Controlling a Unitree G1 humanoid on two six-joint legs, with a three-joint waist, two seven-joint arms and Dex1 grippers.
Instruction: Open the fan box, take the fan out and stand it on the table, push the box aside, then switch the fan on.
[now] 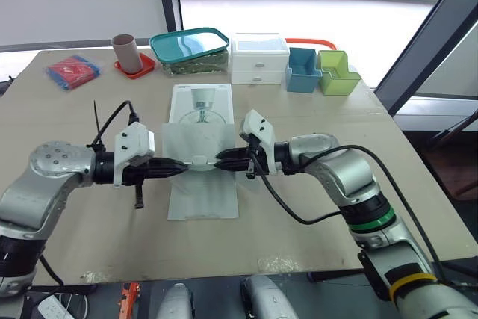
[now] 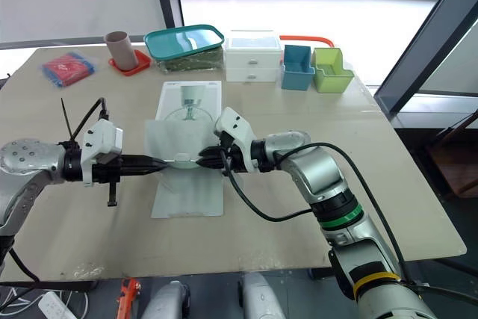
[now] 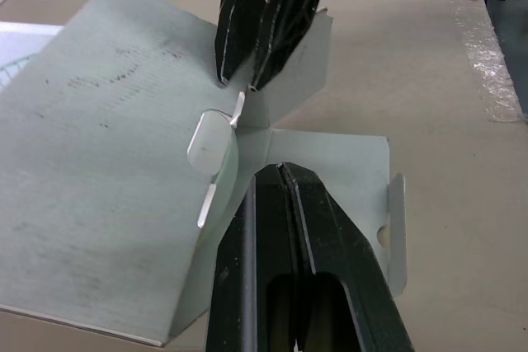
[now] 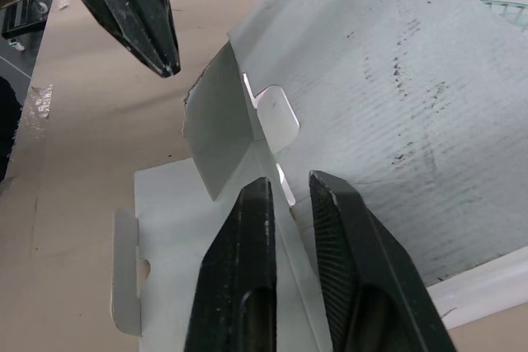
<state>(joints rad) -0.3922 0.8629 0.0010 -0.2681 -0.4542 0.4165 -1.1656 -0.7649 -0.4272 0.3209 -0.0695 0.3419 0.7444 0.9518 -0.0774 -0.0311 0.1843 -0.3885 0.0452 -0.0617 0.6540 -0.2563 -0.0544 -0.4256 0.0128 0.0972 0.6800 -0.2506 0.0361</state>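
Next, my right gripper grabs the grey lid flap by its folded edge [image 1: 213, 166] beside the tuck tab [image 1: 199, 160] to open the fan box.
The fan box [image 1: 200, 108] lies flat mid-table, white, with a fan printed on it. Its end flaps are folded open: a grey lid flap [image 1: 196, 142] stands up with a small tuck tab [image 3: 208, 139], and another flap [image 1: 202, 198] lies flat towards me. My left gripper [image 1: 179, 167] comes in from the left, fingers shut and empty, its tip just short of the tab. My right gripper [image 1: 219, 160] comes in from the right, fingers [image 4: 252, 204] slightly open and straddling the flap's folded edge beside the tab. The two tips nearly meet. The fan is hidden inside the box.
Along the far edge stand a red packet [image 1: 72, 71], a brown cup on a red coaster [image 1: 125, 51], a teal-lidded container [image 1: 190, 50], a white drawer unit [image 1: 258, 57], and blue [image 1: 302, 69] and green [image 1: 337, 72] bins. Bare table [image 1: 299, 214] lies on both sides of the box.
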